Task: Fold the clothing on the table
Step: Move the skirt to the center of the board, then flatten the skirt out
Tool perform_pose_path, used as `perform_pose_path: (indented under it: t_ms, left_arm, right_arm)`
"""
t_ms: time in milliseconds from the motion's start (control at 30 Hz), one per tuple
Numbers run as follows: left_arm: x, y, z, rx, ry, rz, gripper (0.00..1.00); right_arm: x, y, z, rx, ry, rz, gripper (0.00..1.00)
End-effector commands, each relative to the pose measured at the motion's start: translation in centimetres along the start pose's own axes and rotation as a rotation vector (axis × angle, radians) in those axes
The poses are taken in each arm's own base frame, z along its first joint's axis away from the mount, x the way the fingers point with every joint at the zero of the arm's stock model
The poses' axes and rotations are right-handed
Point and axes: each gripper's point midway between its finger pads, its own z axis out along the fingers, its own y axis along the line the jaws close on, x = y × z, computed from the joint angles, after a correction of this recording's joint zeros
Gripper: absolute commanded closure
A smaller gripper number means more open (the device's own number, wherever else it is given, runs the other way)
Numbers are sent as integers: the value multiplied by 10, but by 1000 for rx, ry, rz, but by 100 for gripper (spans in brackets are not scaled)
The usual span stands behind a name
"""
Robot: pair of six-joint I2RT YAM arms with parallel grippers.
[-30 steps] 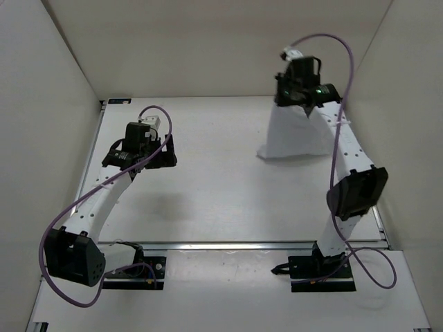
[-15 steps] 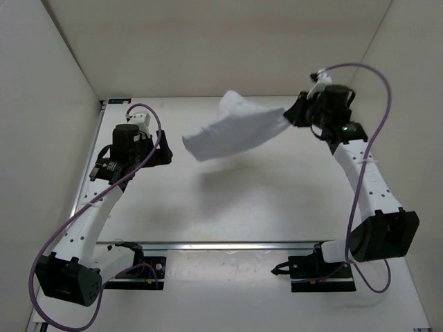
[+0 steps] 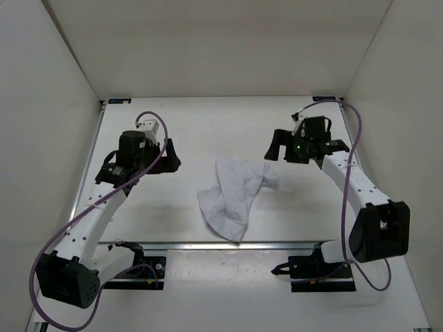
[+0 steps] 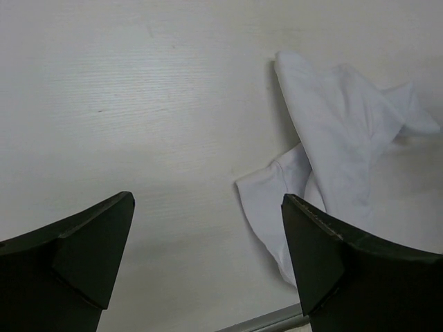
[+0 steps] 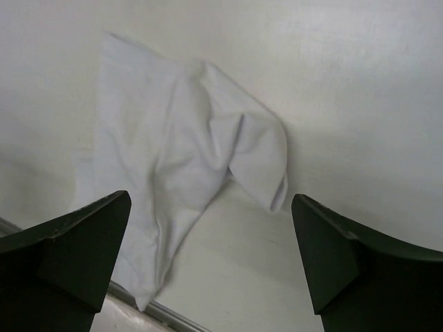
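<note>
The left gripper reaches the wrinkled clothing next and grabs its loose edge (image 4: 247, 185), which leaves the rest free to spread out for folding.
The clothing (image 3: 232, 194) is a wrinkled white garment lying in a loose heap on the table (image 3: 208, 124), near the front middle; one end reaches the metal rail. My left gripper (image 3: 169, 155) hovers to its left, open and holding nothing. Over the garment's upper right corner my right gripper (image 3: 273, 146) is open too, apart from the fabric. In the left wrist view the clothing (image 4: 332, 138) lies beyond my right-hand finger, with the left gripper (image 4: 208, 228) over bare table. The right wrist view shows the clothing (image 5: 173, 159) ahead of the right gripper (image 5: 211, 235).
A silver rail (image 3: 173, 245) runs along the table's near edge, with both arm bases in front of it. White walls close in the left, back and right sides. The rail also shows in the left wrist view (image 4: 270, 319) and the right wrist view (image 5: 173, 315).
The right gripper swung the clothing from the back right toward the middle, then opened. The clothing dropped onto the table's front middle. The left arm shifted only slightly.
</note>
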Motion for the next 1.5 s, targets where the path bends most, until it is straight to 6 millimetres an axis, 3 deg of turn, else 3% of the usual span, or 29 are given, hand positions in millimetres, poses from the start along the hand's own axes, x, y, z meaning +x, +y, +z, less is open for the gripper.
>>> perform_pose_path:
  t_ms: [0, 100, 133, 167, 233, 267, 400, 533, 667, 833, 1100, 1333, 1467]
  left_arm:
    - [18, -23, 10, 130, 34, 10, 1]
    - [40, -35, 21, 176, 92, 34, 1]
    - [48, -38, 23, 188, 114, 41, 2]
    - [58, -37, 31, 182, 149, 25, 1]
    - [60, -36, 35, 184, 161, 12, 1]
    - [63, -33, 37, 179, 172, 3, 1]
    - [68, -27, 43, 164, 196, 3, 1]
    - [85, -34, 55, 192, 282, 5, 6]
    - [107, -40, 64, 222, 333, -17, 10]
    - [137, -33, 69, 222, 345, -68, 10]
    - [153, -47, 94, 249, 377, -114, 13]
    - [160, -42, 107, 233, 370, -160, 20]
    - [170, -54, 113, 275, 406, -160, 31]
  right_arm:
    - [-55, 30, -46, -7, -197, -74, 1]
    - [-38, 53, -43, -31, -153, -122, 1]
    - [-22, 55, -38, -35, -127, -110, 1]
    - [15, 72, -25, -89, -55, -125, 2]
    - [36, 76, -17, -97, -5, -106, 3]
    - [57, 79, -12, -104, 45, -99, 5]
    - [109, 72, -1, -88, 151, -62, 7]
    - [133, 78, 2, -152, 185, -11, 15]
    - [138, 83, 7, -174, 182, -26, 14]
    - [119, 81, 8, -160, 162, -31, 16]
    - [85, 72, -5, -128, 86, -41, 16]
    - [80, 59, -11, -83, 72, -36, 17]
    - [76, 58, -14, -79, 54, -19, 17]
